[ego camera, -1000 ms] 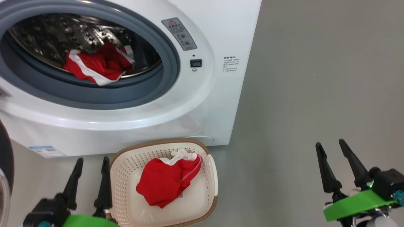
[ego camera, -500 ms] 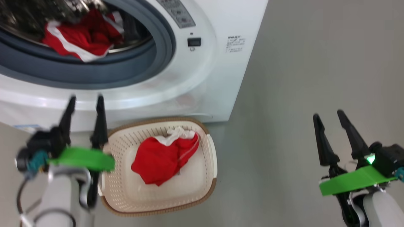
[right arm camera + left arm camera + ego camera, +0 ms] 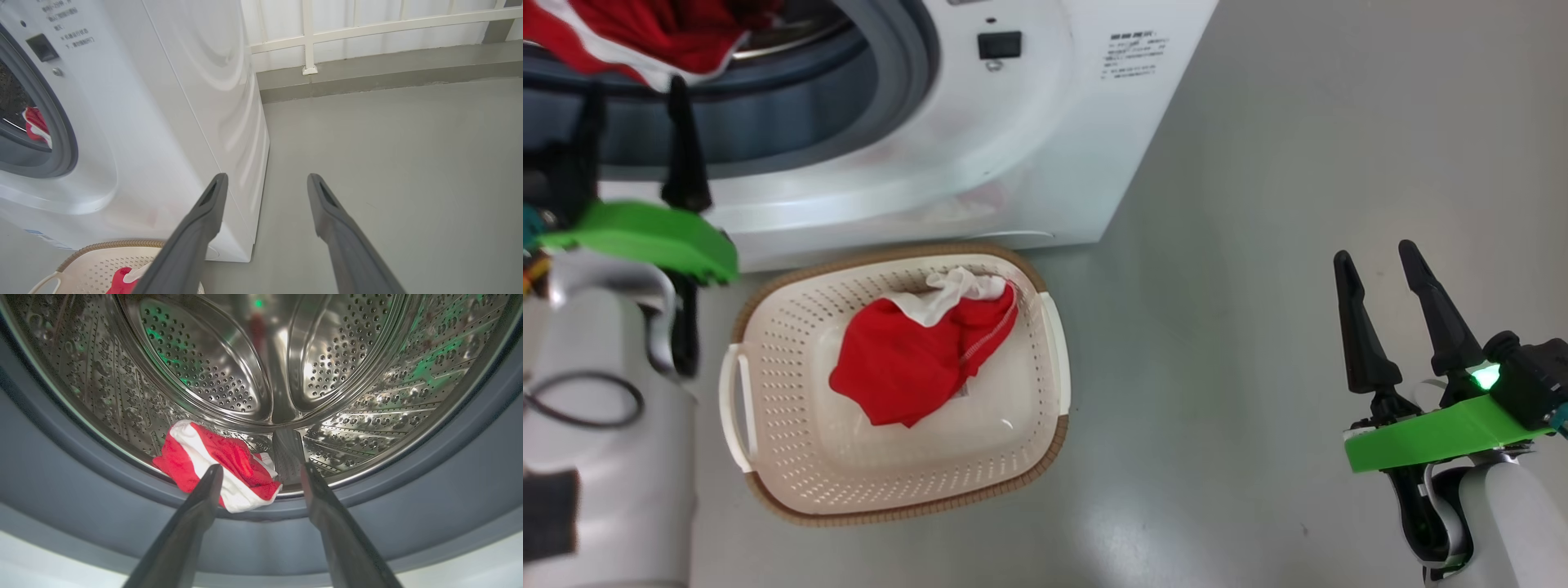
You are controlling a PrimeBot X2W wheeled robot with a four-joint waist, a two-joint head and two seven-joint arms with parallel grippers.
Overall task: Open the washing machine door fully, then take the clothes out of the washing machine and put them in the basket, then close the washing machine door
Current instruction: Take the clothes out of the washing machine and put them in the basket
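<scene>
The red garment's white edge [image 3: 698,77] hangs out over the drum's rim while the rest lies slack inside, so my left gripper will grab the garment by that edge next.
The white washing machine [image 3: 980,155] stands with its mouth uncovered; its door is out of view. Red and white clothes [image 3: 645,37] lie at the drum's front lip [image 3: 222,469]. My left gripper [image 3: 633,90] is open in front of the blue-grey ring, pointing into the drum, apart from that garment [image 3: 261,469]. Another red garment [image 3: 915,359] lies in the cream basket [image 3: 1029,441] on the floor before the machine. My right gripper [image 3: 1376,257] is open and empty over bare floor to the right [image 3: 265,179].
Grey floor [image 3: 1298,163] spreads to the right of the machine. A white railing [image 3: 367,28] and a low kerb run along the back. The steel drum [image 3: 265,367] is deep behind the garment. My pale left forearm [image 3: 605,457] stands next to the basket.
The head camera has tilted down, so the machine and basket sit differently in the picture. My left arm has moved from beside the basket to the drum mouth. Right gripper stays open.
</scene>
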